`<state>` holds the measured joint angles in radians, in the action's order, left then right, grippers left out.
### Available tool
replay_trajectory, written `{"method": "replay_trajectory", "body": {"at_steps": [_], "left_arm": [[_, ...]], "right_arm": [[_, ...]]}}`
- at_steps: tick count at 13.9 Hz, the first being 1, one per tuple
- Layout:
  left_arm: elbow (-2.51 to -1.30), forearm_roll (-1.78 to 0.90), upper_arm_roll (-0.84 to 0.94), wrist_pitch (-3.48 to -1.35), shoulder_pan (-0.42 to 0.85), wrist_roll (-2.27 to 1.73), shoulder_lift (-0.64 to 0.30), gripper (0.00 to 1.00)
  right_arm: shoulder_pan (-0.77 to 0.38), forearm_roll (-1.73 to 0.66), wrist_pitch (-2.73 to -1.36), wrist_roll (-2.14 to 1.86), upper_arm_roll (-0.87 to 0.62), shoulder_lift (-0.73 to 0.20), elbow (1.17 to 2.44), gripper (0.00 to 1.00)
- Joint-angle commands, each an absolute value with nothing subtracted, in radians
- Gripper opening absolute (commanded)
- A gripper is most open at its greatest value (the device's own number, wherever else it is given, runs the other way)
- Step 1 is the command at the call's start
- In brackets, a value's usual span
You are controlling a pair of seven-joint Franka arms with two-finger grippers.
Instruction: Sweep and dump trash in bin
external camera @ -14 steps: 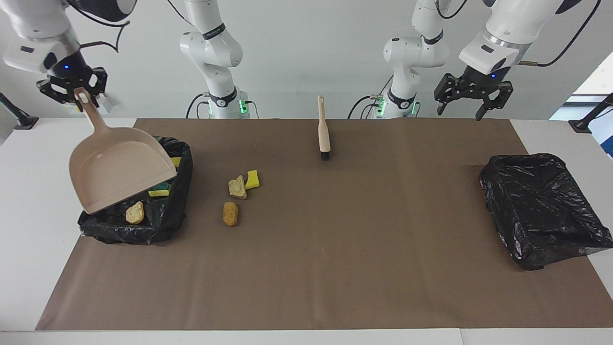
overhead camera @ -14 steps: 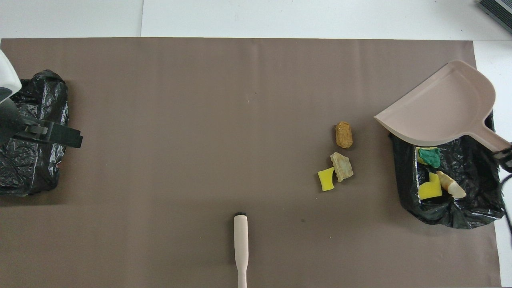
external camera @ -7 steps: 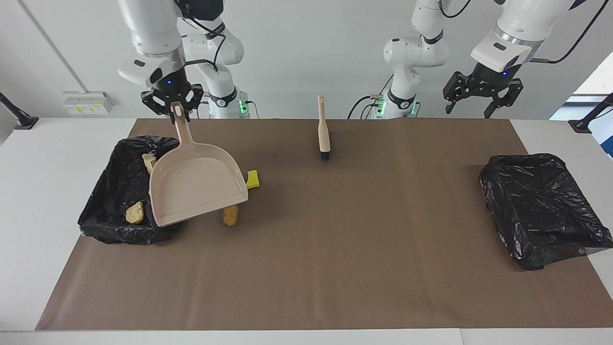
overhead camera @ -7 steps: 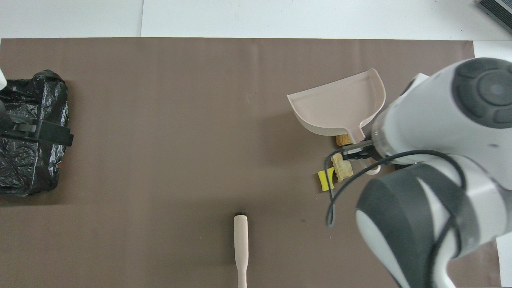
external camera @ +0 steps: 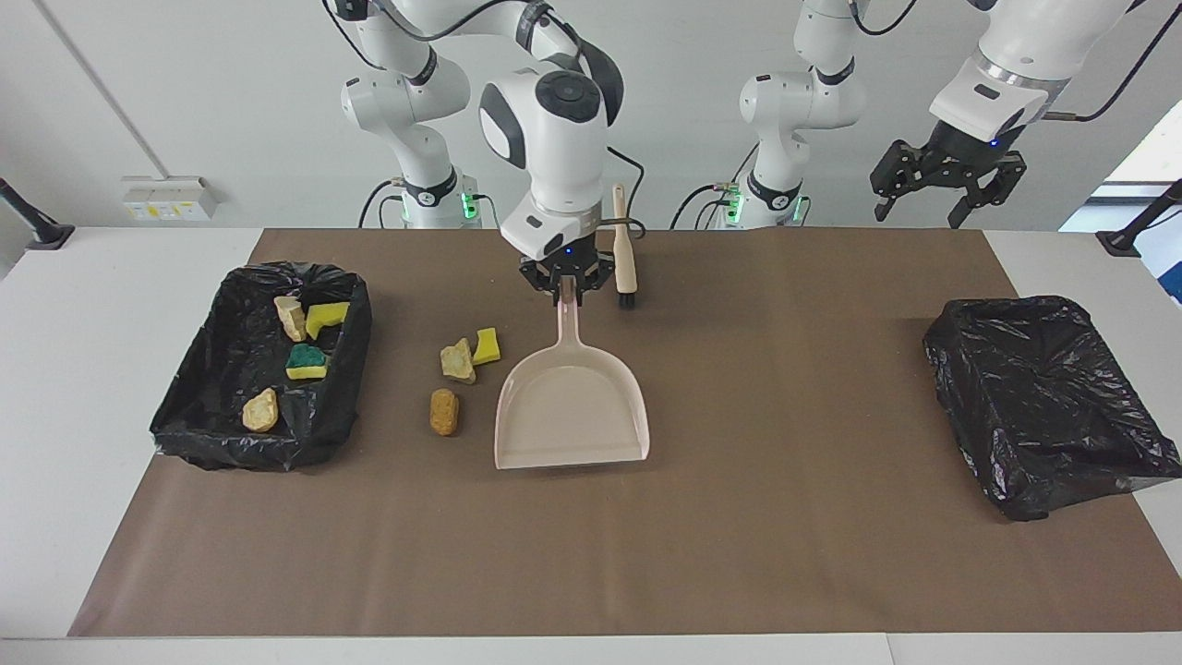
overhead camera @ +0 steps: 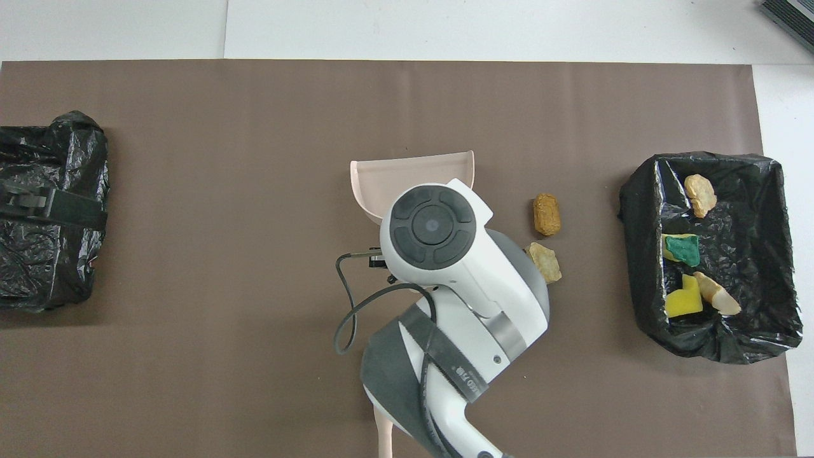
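The dustpan's wide opening (overhead camera: 412,164) is tilted above the brown mat in the overhead view, so my right gripper should keep hold of the dustpan and lower it about 7 cm first, then let go.
My right gripper (external camera: 567,280) is shut on the handle of the pink-beige dustpan (external camera: 572,406), which lies low at the mat's middle with its mouth pointing away from the robots. In the overhead view my right arm covers most of the dustpan (overhead camera: 413,173). Loose trash sits beside it toward the right arm's end: a beige chunk (external camera: 457,360), a yellow sponge bit (external camera: 487,345) and a brown lump (external camera: 444,411). The black-lined bin (external camera: 334,406) at that end holds several pieces. My left gripper (external camera: 933,208) waits open, raised over the left arm's end.
The wooden-handled brush (external camera: 624,249) lies near the robots' edge, just beside my right gripper. A second black-lined bin (external camera: 1043,406) sits at the left arm's end of the brown mat (external camera: 739,554).
My right arm has carried the dustpan from over the bin to the mat's middle and brought it down beside the loose trash. The left gripper has drifted slightly.
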<state>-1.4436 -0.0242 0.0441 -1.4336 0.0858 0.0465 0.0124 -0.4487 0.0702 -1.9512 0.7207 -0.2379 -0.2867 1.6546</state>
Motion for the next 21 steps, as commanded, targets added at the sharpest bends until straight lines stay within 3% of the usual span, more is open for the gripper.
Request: {"method": "replay_trajectory", "body": {"at_steps": [1, 4, 9, 10, 12, 17, 21], "left_arm": [[-1.443, -0.029, 0.051, -1.424, 0.075, 0.048, 0.018, 1.00], [-1.443, -0.031, 0.051, -1.425, 0.075, 0.049, 0.018, 1.00], [-1.443, -0.031, 0.051, -1.411, 0.075, 0.046, 0.020, 1.00], [-1.443, -0.031, 0.051, -1.411, 0.075, 0.046, 0.020, 1.00], [-1.445, -0.031, 0.051, -1.420, 0.075, 0.045, 0.020, 1.00], [-1.445, -0.031, 0.051, -1.428, 0.077, 0.046, 0.020, 1.00], [-1.445, -0.032, 0.052, -1.451, 0.089, 0.051, 0.009, 1.00]], "right_arm": [[-0.512, 0.077, -2.041, 0.813, -0.227, -0.363, 1.623, 0.00], [-0.564, 0.129, -2.133, 0.870, -0.229, -0.423, 1.603, 0.00], [-0.537, 0.133, -2.229, 0.864, -0.229, -0.448, 1.648, 0.00], [-0.534, 0.130, -2.229, 0.859, -0.229, -0.449, 1.647, 0.05], [-0.525, 0.130, -2.220, 0.813, -0.229, -0.448, 1.649, 0.99], [-0.430, -0.035, -2.087, 0.798, -0.230, -0.355, 1.643, 1.00], [-0.411, -0.066, -1.796, 0.706, -0.232, -0.175, 1.654, 1.00]]}}
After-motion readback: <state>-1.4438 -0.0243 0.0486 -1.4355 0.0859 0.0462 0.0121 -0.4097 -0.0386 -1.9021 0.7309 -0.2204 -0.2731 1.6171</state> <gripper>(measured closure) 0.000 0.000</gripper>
